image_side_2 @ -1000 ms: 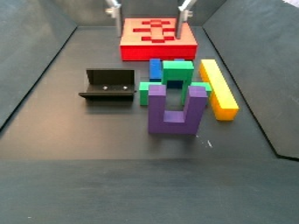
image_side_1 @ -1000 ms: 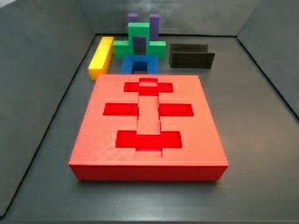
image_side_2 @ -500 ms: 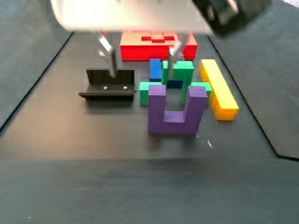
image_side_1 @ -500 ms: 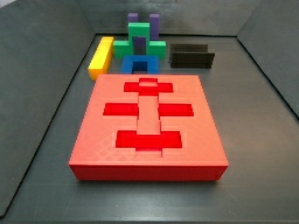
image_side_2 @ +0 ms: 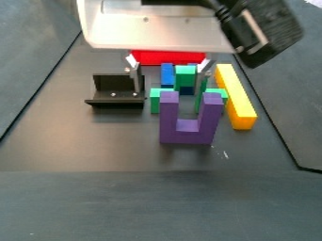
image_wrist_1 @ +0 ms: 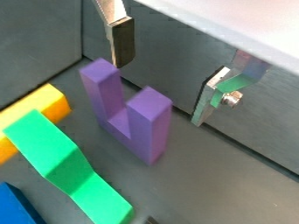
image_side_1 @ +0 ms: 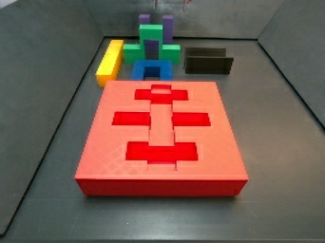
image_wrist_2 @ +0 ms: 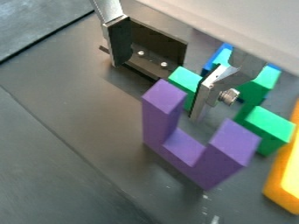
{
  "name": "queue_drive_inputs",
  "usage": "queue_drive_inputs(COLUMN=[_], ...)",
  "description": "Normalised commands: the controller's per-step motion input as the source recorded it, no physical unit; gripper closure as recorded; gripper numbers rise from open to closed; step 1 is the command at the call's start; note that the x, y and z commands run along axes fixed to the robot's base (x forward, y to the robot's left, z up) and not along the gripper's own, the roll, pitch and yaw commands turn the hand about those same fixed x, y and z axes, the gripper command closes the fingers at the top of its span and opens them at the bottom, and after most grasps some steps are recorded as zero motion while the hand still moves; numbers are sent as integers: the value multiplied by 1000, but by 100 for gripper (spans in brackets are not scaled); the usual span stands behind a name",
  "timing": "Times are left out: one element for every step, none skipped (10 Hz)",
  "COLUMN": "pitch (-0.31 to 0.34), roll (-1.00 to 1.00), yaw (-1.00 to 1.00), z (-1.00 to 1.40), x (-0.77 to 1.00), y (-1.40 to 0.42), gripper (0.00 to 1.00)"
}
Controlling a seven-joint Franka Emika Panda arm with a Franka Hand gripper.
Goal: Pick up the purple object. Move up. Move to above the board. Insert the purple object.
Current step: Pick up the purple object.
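Note:
The robot's gripper needs to grip one upright prong next, so that the purple object can be inserted into the board.
The purple object is a dark purple U-shaped block standing prongs-up on the dark floor, in front of the green block. It shows in both wrist views, and in a side view it peeks out behind the green block. My gripper is open and empty, a little above and beside the purple object, not touching it. Its fingers stand wide apart in both wrist views. The red board lies flat; in a side view my arm hides most of it.
A yellow bar, a blue U-shaped block and the green block crowd next to the purple object. The fixture stands beside them, also in a wrist view. Grey walls enclose the floor.
My gripper has come from over the board toward the purple object and lower. The blocks and the board have not moved.

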Motion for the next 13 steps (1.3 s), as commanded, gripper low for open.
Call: queue_drive_inputs(pitch=[0, -3, -50, -57, -20, -24, -23, -41, -59, -63, -44, -39, -23], roll=[-1, -26, -71, -61, -24, 0, -9, -29, -20, -24, -19, -21, -6], yaw=[0, 0, 0, 0, 0, 0, 0, 40, 91, 114, 151, 174, 63], z=[-163, -180, -237, -260, -154, -69, -57, -140, -289, -369, -331, -257, -111], x=[483, 397, 157, 0, -277, -354, -231, -37, 0, 0, -23, 0, 0], y=[17, 0, 0, -111, -157, -146, -157, -91, 0, 89, 163, 171, 23], gripper=[0, 0, 0, 0, 0, 0, 0, 0, 0, 0, 0, 0, 0])
